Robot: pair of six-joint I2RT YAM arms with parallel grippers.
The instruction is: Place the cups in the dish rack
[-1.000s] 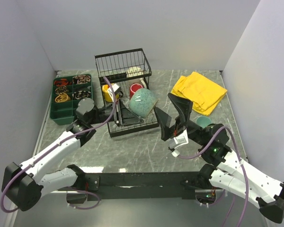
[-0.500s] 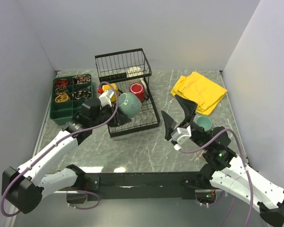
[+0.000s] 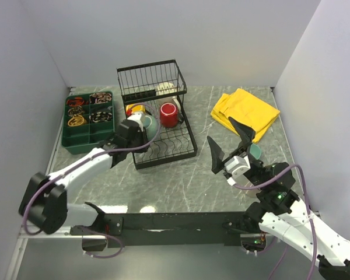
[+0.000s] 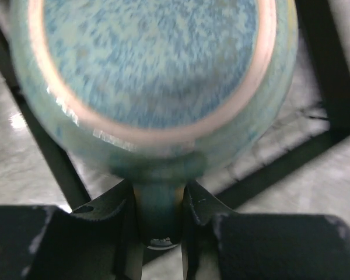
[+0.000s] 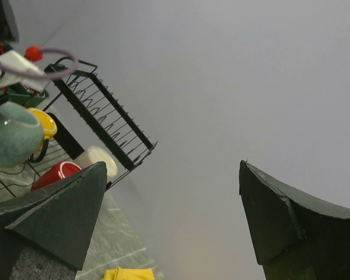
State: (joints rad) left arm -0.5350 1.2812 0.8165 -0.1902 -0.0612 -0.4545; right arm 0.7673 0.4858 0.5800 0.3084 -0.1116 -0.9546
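Note:
The large teal cup hangs above the rack bars and would drop if released now, so my left gripper should keep holding it and move it about 7 cm outward and about 5 cm down first, then let go.
My left gripper (image 3: 137, 129) is shut on the handle (image 4: 157, 201) of the large teal cup (image 3: 149, 123), which hangs low over the left side of the black dish rack (image 3: 181, 153). In the left wrist view the teal cup (image 4: 151, 64) fills the frame, with rack bars (image 4: 332, 105) beneath it. A yellow cup (image 3: 134, 109) and a red cup (image 3: 169, 115) sit on the rack, and a cream cup (image 3: 165, 89) sits beneath its upper basket. A small teal cup (image 3: 255, 150) stands on the table behind my right gripper (image 3: 219, 128), which is open, empty and tilted upward.
A dark green compartment tray (image 3: 84, 119) with small items stands left of the rack. A yellow cloth (image 3: 245, 112) lies at the back right. White walls close in the table on three sides.
My left gripper carried the large teal cup from over the rack's middle down to its left side, beside the yellow cup. My right arm drew back toward the right, still open.

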